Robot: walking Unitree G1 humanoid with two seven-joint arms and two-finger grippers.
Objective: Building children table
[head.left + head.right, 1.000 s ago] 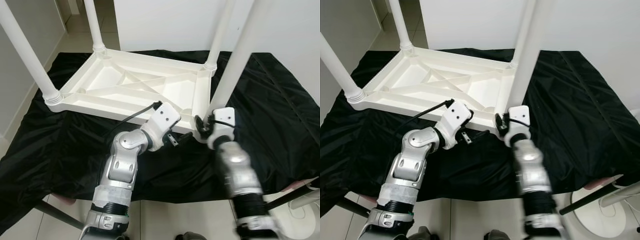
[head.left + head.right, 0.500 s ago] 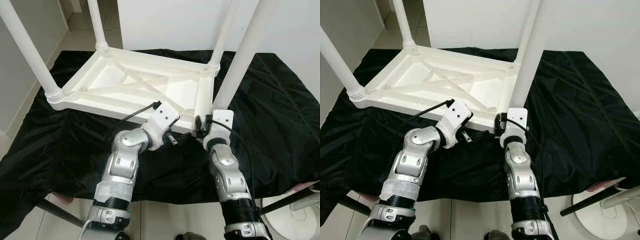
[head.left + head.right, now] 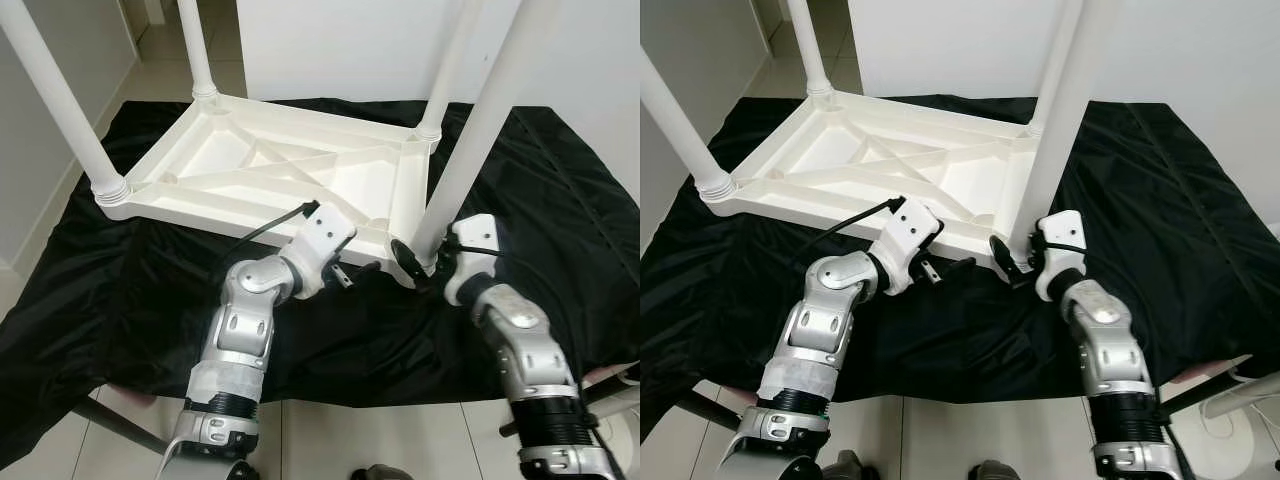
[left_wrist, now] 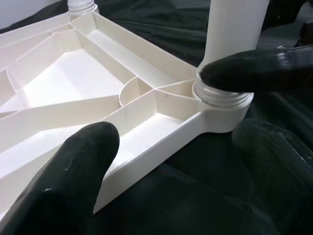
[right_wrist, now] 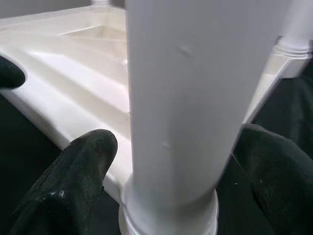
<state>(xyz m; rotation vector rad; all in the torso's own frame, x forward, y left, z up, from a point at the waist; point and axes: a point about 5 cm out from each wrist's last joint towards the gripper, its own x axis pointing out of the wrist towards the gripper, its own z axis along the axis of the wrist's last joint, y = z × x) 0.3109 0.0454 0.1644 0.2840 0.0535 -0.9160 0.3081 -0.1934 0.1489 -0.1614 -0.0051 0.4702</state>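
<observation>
The white leg should be grabbed next by my right gripper, by its base just above the table's corner socket (image 3: 431, 243) (image 5: 171, 181), to build the children table.
A white plastic children table (image 3: 250, 170) lies upside down on a black cloth, its four white legs pointing up. The near right leg (image 3: 480, 130) stands in the table's corner socket (image 4: 222, 95). My right gripper (image 3: 420, 262) is at this leg's base, open, with one finger on either side of the leg (image 5: 186, 98). My left gripper (image 3: 350, 275) is open at the table's near edge, just left of that corner. Its fingers (image 4: 73, 171) straddle the rim. A right-gripper finger (image 4: 244, 68) rests against the leg's base.
The black cloth (image 3: 120, 290) covers the low work surface and drapes over its front edge. A white wall is right behind the table. A white round base (image 3: 600, 420) stands on the tiled floor at the lower right. A dark rod (image 3: 110, 425) slants at the lower left.
My right forearm has swung out to the right, its wrist now right of the leg instead of below it. The left arm has hardly moved.
</observation>
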